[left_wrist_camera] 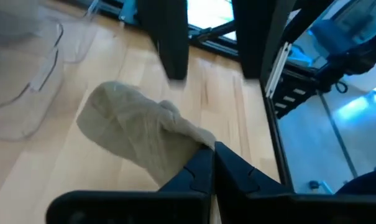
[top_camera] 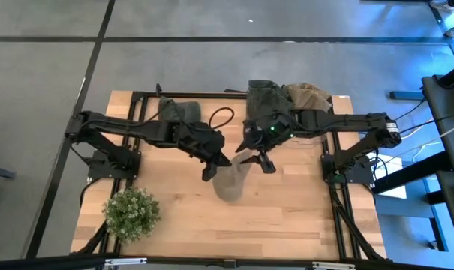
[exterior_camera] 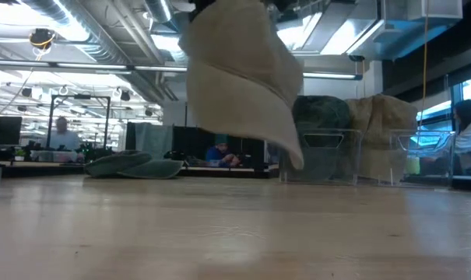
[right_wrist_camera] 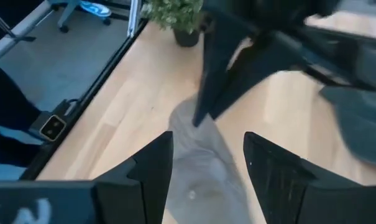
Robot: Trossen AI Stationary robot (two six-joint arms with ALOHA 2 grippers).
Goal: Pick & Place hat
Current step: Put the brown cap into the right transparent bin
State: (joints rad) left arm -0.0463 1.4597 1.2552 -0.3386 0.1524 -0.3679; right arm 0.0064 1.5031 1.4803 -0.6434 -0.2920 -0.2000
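Note:
The beige hat should go over to a clear bin and be placed in it, so my right gripper should grab the hat by its top next.
A beige hat point(top_camera: 230, 184) hangs in the air over the middle of the table, clear of the wood in the low view point(exterior_camera: 243, 78). My left gripper point(top_camera: 217, 166) is shut on it. My right gripper point(top_camera: 257, 160) is open just to the hat's right and far side. In the right wrist view its two fingers point(right_wrist_camera: 156, 165) stand on either side of the hat point(right_wrist_camera: 203, 162) below them, and I see no touch there. The left arm's fingers point(right_wrist_camera: 215, 81) come down onto the hat's top in that view. My left gripper pinches the hat's edge point(left_wrist_camera: 197, 140) between its two shut fingers, coming slanting down from the table's left. The hat point(left_wrist_camera: 135, 130) hangs slack below and beyond the fingertips, lifted clear of the table.
A dark green hat point(top_camera: 175, 111) lies at the far left of the table, with a black cable loop point(top_camera: 220, 116) beside it. A dark green hat point(top_camera: 268, 94) and a tan hat point(top_camera: 309, 94) sit in clear bins at the far right. A potted plant point(top_camera: 131, 214) stands near left.

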